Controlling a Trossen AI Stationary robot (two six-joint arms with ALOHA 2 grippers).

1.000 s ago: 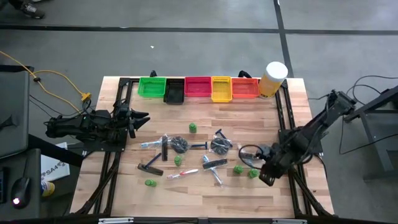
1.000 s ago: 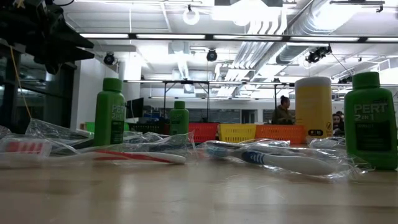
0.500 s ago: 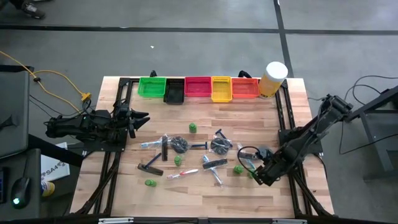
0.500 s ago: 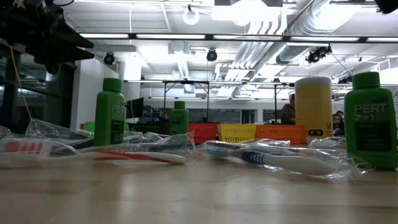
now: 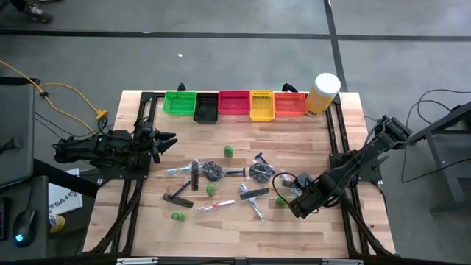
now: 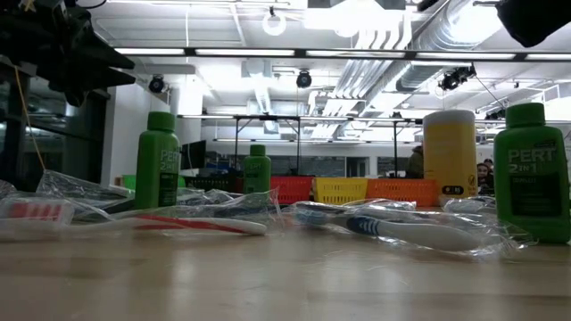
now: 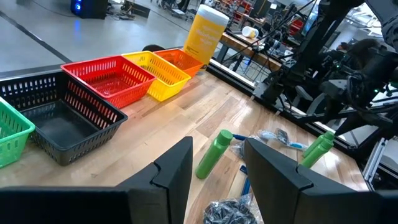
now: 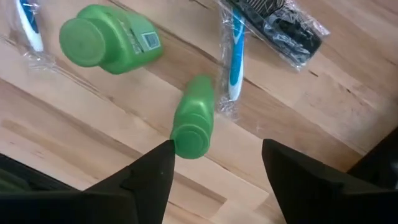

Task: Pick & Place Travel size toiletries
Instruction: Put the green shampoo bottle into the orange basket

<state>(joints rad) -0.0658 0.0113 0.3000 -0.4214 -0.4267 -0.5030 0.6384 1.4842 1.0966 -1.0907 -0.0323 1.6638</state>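
My right gripper grabs the green bottle by its capped top (image 8: 191, 138) next, to place it in the orange bin.
The travel size toiletries lie scattered mid-table: small green bottles (image 5: 228, 151) (image 5: 177, 216), black combs (image 5: 178, 199), dark round discs (image 5: 213, 171), and wrapped toothbrushes (image 5: 221, 206). My right gripper (image 5: 298, 207) hangs open, pointing down, over the near-right group. In its wrist view it (image 8: 214, 171) stands above a green bottle (image 8: 193, 118), with a second green bottle (image 8: 112, 37) and a blue toothbrush (image 8: 235, 59) beside. My left gripper (image 5: 165, 140) waits open at the table's left edge, its fingers (image 7: 171, 177) level.
A row of bins lines the far edge: green (image 5: 179, 102), black (image 5: 207, 108), red (image 5: 234, 103), yellow (image 5: 262, 105) and orange (image 5: 290, 104). The pale-yellow cylinder (image 5: 324, 92) stands at its right end. Black frame rails run along both sides of the table.
My right gripper has sunk and shifted toward the table's left, coming over the green bottles at the near right, and its wrist has rolled. One of those bottles is now hidden under it in the high view. The toiletries have not moved.
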